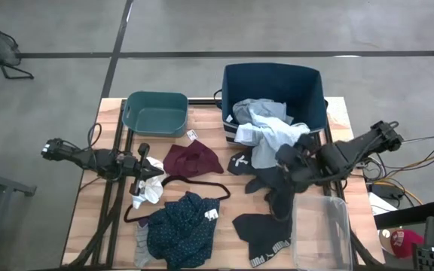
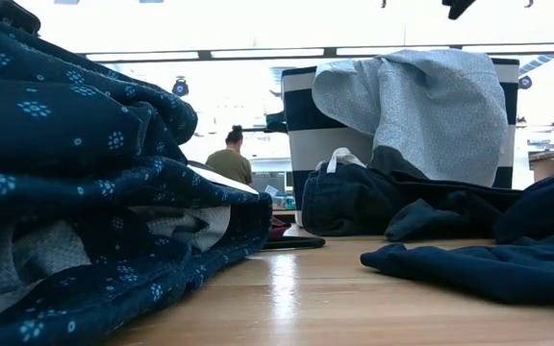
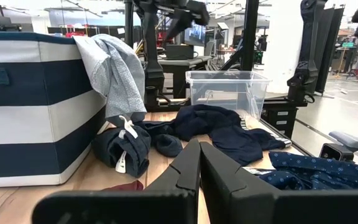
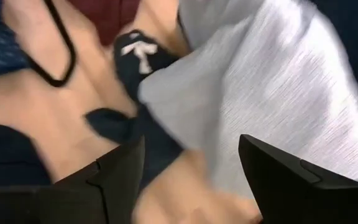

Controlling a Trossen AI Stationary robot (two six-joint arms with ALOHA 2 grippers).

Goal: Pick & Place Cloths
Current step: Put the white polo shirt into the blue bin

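Observation:
The pale grey-blue shirt should go into the striped basket (image 1: 273, 79), so my right gripper should grab its dangling hem (image 1: 262, 159) next.
The pale grey-blue shirt (image 1: 266, 132) hangs over the front rim of the striped navy basket (image 1: 273, 79), its lower end above the table. My right gripper (image 1: 285, 158) is open just above that lower end; in the right wrist view (image 4: 191, 142) the shirt (image 4: 272, 93) lies ahead between the fingers. My left gripper (image 1: 143, 159) is shut and empty at the table's left, beside small white socks (image 1: 151, 187) and the maroon piece (image 1: 193, 159). The navy patterned top (image 1: 179, 229) and black pieces (image 1: 266, 188) lie on the table.
A thin black hanger (image 1: 183, 184) lies between the maroon piece and the patterned top. A teal bin (image 1: 155, 113) stands at the far left and a clear plastic bin (image 1: 321, 226) at the near right. A small dark garment (image 1: 239, 162) lies by the basket.

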